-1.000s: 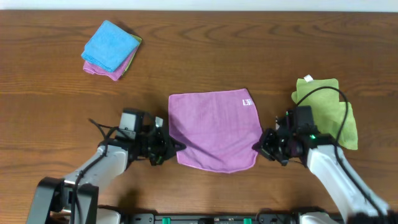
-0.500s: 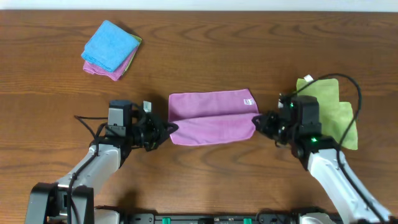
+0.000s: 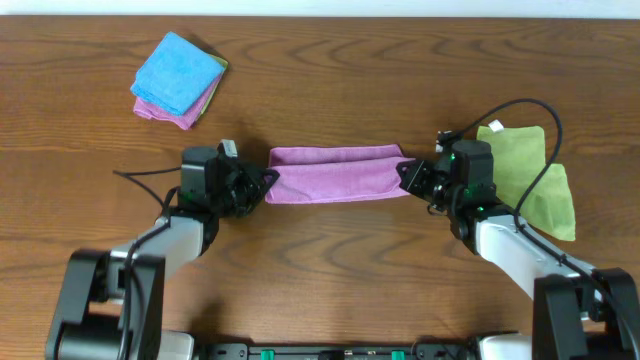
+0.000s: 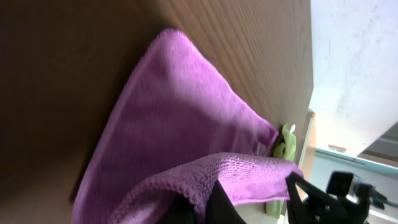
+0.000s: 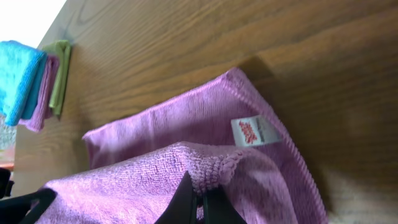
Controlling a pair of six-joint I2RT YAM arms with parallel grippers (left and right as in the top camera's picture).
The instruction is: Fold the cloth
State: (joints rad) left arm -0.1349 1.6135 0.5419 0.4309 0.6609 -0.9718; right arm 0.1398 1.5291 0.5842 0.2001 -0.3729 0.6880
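The purple cloth stays held in my left gripper for now: a piece of the lower layer (image 3: 328, 155) shows beyond the hem (image 3: 335, 165). I should move the hem about 6 cm outward, toward the cloth's far edge, and about 2 cm down first, then let go.
A purple cloth (image 3: 333, 173) lies on the wooden table, doubled over into a narrow strip. My left gripper (image 3: 266, 184) is shut on its left near corner and holds that edge over the lower layer, short of the cloth's far edge. My right gripper (image 3: 404, 177) is shut on its right near corner in the same way. In the left wrist view the pinched hem (image 4: 205, 186) arches over the lower layer (image 4: 168, 118). In the right wrist view the pinched corner (image 5: 208, 165) hangs above the layer with the white label (image 5: 252, 130).
A stack of folded cloths, blue on top (image 3: 178, 78), lies at the far left. A green cloth (image 3: 530, 175) lies crumpled at the right, partly under my right arm's cable. The table's far edge runs along the top.
Both grippers carried the cloth's near edge away from me over the far half. The flat square became a narrow doubled strip.
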